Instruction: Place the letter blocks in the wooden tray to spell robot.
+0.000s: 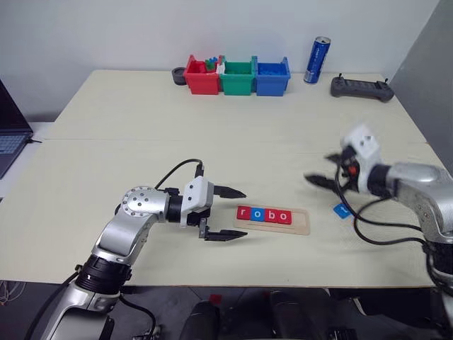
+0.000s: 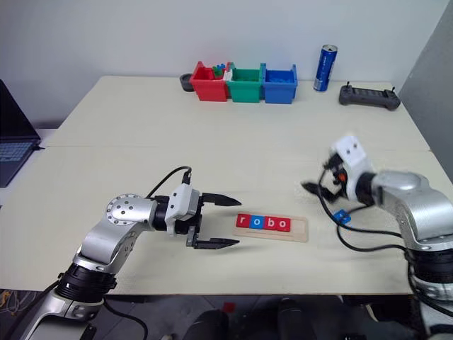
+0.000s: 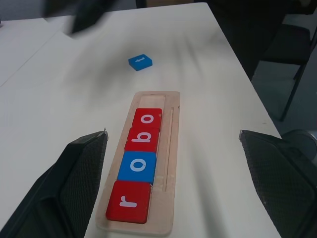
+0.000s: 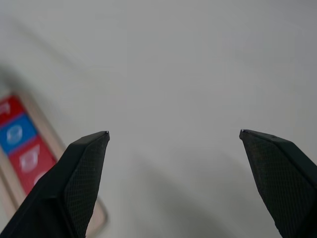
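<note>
My right gripper will next grab the blue letter block by its opposite side edges, to finish spelling robot in the wooden tray.
The wooden tray lies near the table's front edge. Four letter blocks sit in it: a red r, a blue o, a red b and a red o. The slot at its right end is bare. One blue letter block lies flat on the table to the right of the tray. My left gripper hovers open just left of the tray, pointing at it. My right gripper is open and empty, raised above the table just left of the loose blue block.
Red, green and blue plastic bins stand at the back edge, with a blue can and a black controller to their right. A laptop sits off the table's left side.
</note>
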Controlling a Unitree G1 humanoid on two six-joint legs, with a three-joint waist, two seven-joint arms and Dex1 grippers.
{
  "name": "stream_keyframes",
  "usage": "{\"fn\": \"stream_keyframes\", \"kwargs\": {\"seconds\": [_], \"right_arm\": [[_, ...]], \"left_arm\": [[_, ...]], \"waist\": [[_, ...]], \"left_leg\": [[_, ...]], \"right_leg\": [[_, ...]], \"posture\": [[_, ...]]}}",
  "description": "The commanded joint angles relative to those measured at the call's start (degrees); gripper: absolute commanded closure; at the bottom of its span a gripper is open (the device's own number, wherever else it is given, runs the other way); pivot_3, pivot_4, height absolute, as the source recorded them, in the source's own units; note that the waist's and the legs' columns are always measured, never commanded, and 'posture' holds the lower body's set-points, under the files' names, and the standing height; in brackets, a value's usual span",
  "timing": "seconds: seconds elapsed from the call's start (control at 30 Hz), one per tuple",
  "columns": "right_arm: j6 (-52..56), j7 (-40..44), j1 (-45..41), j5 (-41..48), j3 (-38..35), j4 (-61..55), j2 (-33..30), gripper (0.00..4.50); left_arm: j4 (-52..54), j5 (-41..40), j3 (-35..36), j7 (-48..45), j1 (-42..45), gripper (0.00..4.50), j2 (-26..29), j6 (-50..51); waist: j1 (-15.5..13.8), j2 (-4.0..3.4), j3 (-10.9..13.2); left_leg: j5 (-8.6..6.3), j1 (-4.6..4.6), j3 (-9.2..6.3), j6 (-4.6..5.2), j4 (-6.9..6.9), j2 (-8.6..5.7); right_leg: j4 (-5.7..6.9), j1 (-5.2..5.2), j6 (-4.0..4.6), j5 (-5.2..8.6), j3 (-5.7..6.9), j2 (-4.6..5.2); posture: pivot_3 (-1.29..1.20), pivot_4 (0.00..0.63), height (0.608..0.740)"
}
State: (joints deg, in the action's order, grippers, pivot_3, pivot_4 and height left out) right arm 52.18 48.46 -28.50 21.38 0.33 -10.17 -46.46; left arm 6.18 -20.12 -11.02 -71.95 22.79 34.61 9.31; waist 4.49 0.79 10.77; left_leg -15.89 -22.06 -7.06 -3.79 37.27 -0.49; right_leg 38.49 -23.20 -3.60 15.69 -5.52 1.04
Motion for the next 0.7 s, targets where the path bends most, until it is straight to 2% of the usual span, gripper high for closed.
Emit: {"fn": "stream_keyframes", "kwargs": {"seconds": [0.03,0.17,0.33,0.43,0.7], "right_arm": [[-2.7,2.9,-1.1,-0.5,0.1,3.9,-2.2,0.02],[9.6,-4.5,-0.9,2.8,-5.8,2.8,1.2,0.02],[24.9,-12.1,3.5,6.9,-14.1,-8.2,5.8,0.02],[28.2,-15.1,6.6,7.0,-14.8,-13.8,6.4,0.02],[24.8,-16.5,16.7,6.2,-14.6,-19.9,2.2,0.02]], "left_arm": [[2.2,-0.4,0.6,0.3,-0.5,0.0,0.2,-0.7],[3.9,-0.7,1.1,0.7,-2.2,0.0,0.8,-0.1],[4.5,-0.9,1.4,1.0,-2.7,0.0,1.1,0.3],[3.6,-0.8,1.0,0.8,-1.7,0.0,0.7,0.2],[2.5,-0.7,0.6,0.0,-0.3,0.0,0.2,0.0]], "waist": [[0.4,0.0,0.0],[0.5,0.0,0.0],[-0.6,0.01,0.0],[-1.3,0.01,0.0],[-1.6,0.02,0.0]], "left_leg": [[0.0,0.04,0.06,0.0,-0.03,0.03],[0.01,0.18,-0.01,-0.01,-0.12,0.13],[0.02,0.09,-0.09,-0.02,-0.1,0.06],[0.01,0.06,-0.07,-0.02,-0.1,0.05],[0.01,0.07,-0.04,-0.02,-0.1,0.04]], "right_leg": [[0.04,-0.02,0.0,0.0,-0.04,0.0],[0.15,-0.02,0.03,0.0,-0.02,-0.11],[0.13,-0.03,0.03,0.01,-0.01,-0.08],[0.08,-0.02,0.03,0.01,0.0,-0.07],[0.06,-0.01,0.02,0.01,0.0,-0.06]], "posture": [[0.0,0.15,0.74],[0.0,0.15,0.74],[0.0,0.15,0.74],[0.0,0.15,0.74],[0.0,0.15,0.74]]}}
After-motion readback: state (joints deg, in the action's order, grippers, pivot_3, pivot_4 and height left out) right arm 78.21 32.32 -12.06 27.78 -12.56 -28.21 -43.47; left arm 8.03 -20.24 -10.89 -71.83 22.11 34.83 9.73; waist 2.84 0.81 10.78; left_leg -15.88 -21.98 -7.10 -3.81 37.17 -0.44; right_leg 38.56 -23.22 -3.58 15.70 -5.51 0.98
